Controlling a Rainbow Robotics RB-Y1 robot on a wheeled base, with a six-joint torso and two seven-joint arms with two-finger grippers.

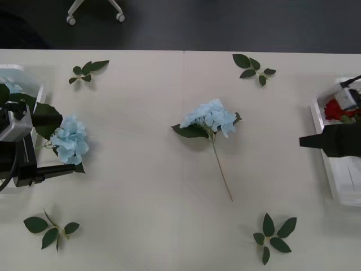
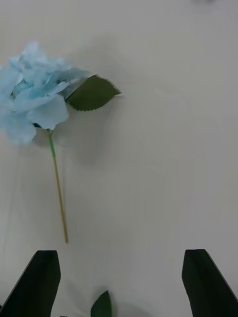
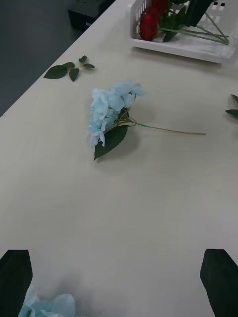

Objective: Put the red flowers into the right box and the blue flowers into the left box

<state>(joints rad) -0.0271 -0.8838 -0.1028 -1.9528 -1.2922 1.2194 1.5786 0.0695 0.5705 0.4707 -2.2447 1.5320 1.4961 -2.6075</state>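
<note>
The bloom's petals are thin and loose, so my right gripper should next grab the blue flower in the middle of the table by its bare stem [image 1: 221, 169].
One blue flower [image 1: 210, 118] [image 3: 111, 111] [image 2: 34, 91] lies on its side in the middle of the table, its stem towards me. A second blue flower [image 1: 70, 140] [image 3: 47, 304] lies just right of the left box [image 1: 25, 72], between the black fingers of my open left gripper [image 1: 62, 144] [image 3: 119, 287], untouched by them. Some pale blue and green leaves show inside the left box. Red flowers [image 1: 335, 108] [image 3: 148, 22] lie in the right box [image 1: 333, 180] [image 3: 173, 47]. My right gripper [image 1: 304, 141] [image 2: 119, 282] hangs open over that box's inner edge, holding nothing.
Flowerless leaf sprigs lie at the far left [image 1: 87, 69], far right [image 1: 254, 68], near left [image 1: 51, 228] and near right [image 1: 273, 234]. The table's far edge borders dark floor, where a chair base [image 1: 96, 11] stands.
</note>
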